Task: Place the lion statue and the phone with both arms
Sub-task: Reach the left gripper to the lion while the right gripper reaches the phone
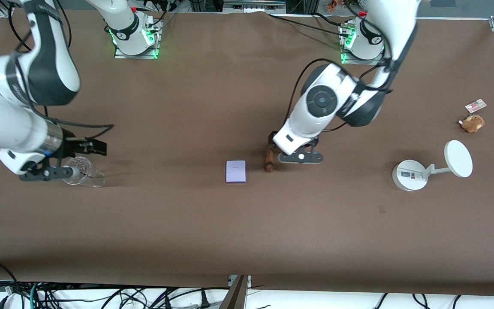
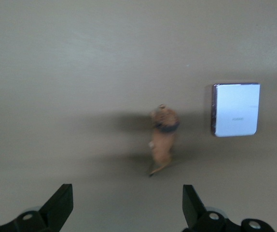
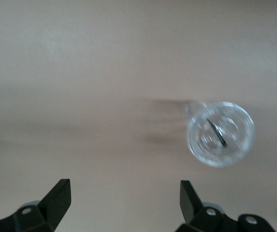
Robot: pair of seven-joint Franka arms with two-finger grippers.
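Observation:
The lion statue needs to be placed. My left gripper should next grab it by its dark-banded neck [image 1: 269,162] [image 2: 165,127], just below the head.
The lion statue [image 1: 268,162], a tiny orange-brown figurine, lies on the brown table near the middle. The phone [image 1: 235,171], a pale lavender slab, lies flat beside it, toward the right arm's end. My left gripper [image 1: 300,158] hangs open and empty well above the table, beside the lion toward the left arm's end. In the left wrist view the lion [image 2: 163,137] and the phone [image 2: 236,109] lie ahead of the open left gripper [image 2: 127,208], outside its fingers. My right gripper [image 1: 47,173] is open and empty beside a clear glass. The right wrist view shows it open [image 3: 124,205].
A clear glass [image 1: 82,171] stands by the right gripper and shows in the right wrist view [image 3: 219,134]. A white round-based stand [image 1: 410,175], a brown plush with a tag [image 1: 472,123] and a small card [image 1: 475,105] sit at the left arm's end.

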